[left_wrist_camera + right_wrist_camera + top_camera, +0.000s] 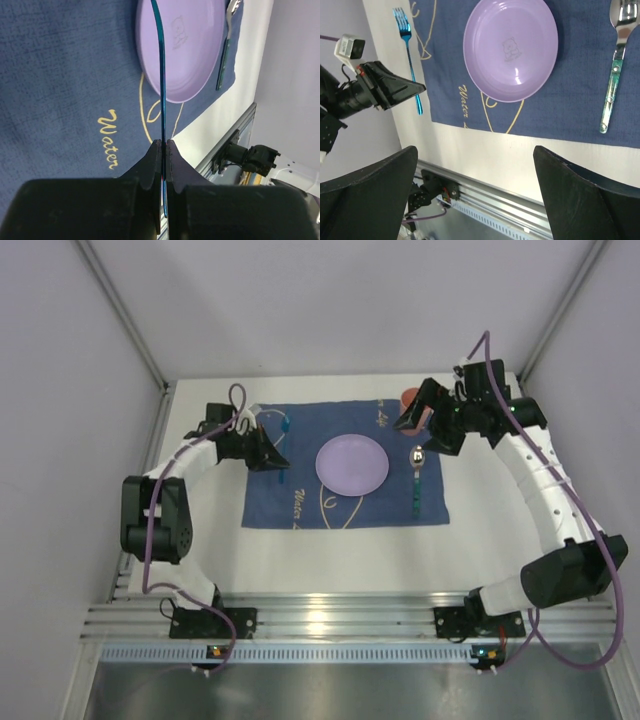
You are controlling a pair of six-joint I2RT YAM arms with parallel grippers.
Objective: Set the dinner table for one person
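Note:
The fork hangs above the flat cloth and would drop from too high if I opened now. It is still too early to release the fork, so my left gripper should first lower it about 6 cm.
On the white dinner table (330, 560) lies a dark-blue cloth (300, 505) with yellow drawings. At its centre sits a purple plate (351, 464) (185, 50) (510, 47), and a spoon (416, 480) (615, 65) with a green handle lies to the plate's right. My left gripper (276, 457) (163, 145) is shut on the handle of a shiny blue fork (161, 75) (408, 55), holding it over the cloth's left edge, tines toward the far side. My right gripper (425, 425) (475, 195) hangs wide open and empty above the spoon's bowl end.
A reddish object (408, 398) shows partly behind the right gripper at the cloth's far right corner. A ribbed aluminium rail (340, 615) (520, 200) runs along the near edge. White walls enclose the table on three sides.

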